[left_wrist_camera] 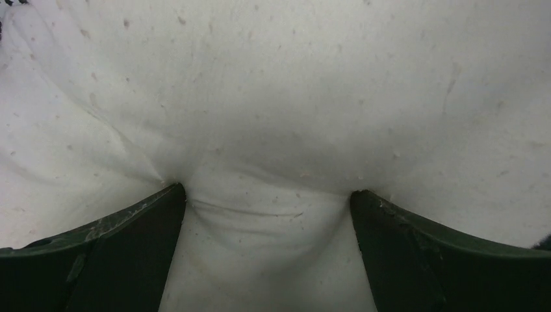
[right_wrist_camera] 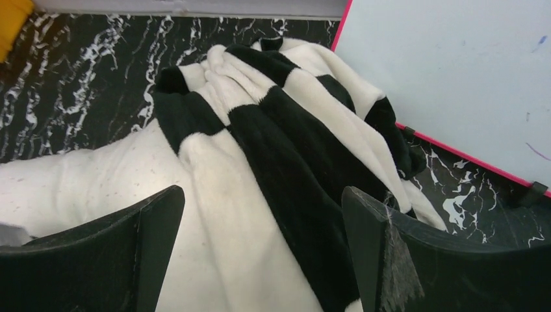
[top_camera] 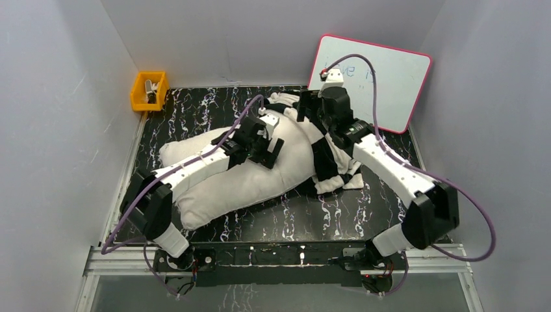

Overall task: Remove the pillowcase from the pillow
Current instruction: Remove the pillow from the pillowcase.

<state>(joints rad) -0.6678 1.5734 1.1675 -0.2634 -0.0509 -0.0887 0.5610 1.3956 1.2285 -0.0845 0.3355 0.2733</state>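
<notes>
I need to grab the pillow by its bare middle (top_camera: 281, 166) (left_wrist_camera: 269, 224) with my left gripper next. That leaves the bunched pillowcase free to slip off the covered end.
The plain white pillow (top_camera: 221, 182) lies diagonally across the table, mostly bare. The black-and-white checkered pillowcase (top_camera: 325, 166) is bunched around its far right end. My left gripper (top_camera: 268, 153) is open and presses down into the middle of the pillow. In the left wrist view the pillow (left_wrist_camera: 273, 97) bulges between the spread fingers of that gripper (left_wrist_camera: 268, 192). My right gripper (top_camera: 302, 104) hovers open over the bunched pillowcase. In the right wrist view the pillowcase (right_wrist_camera: 279, 130) lies between and beyond the fingers of that gripper (right_wrist_camera: 261, 192), with bare pillow (right_wrist_camera: 78, 175) at the left.
A pink-framed whiteboard (top_camera: 383, 78) leans on the back wall at the right, close behind the pillowcase (right_wrist_camera: 455, 71). A yellow bin (top_camera: 149, 91) sits at the far left corner. The black marble table (top_camera: 312, 214) is enclosed by grey walls.
</notes>
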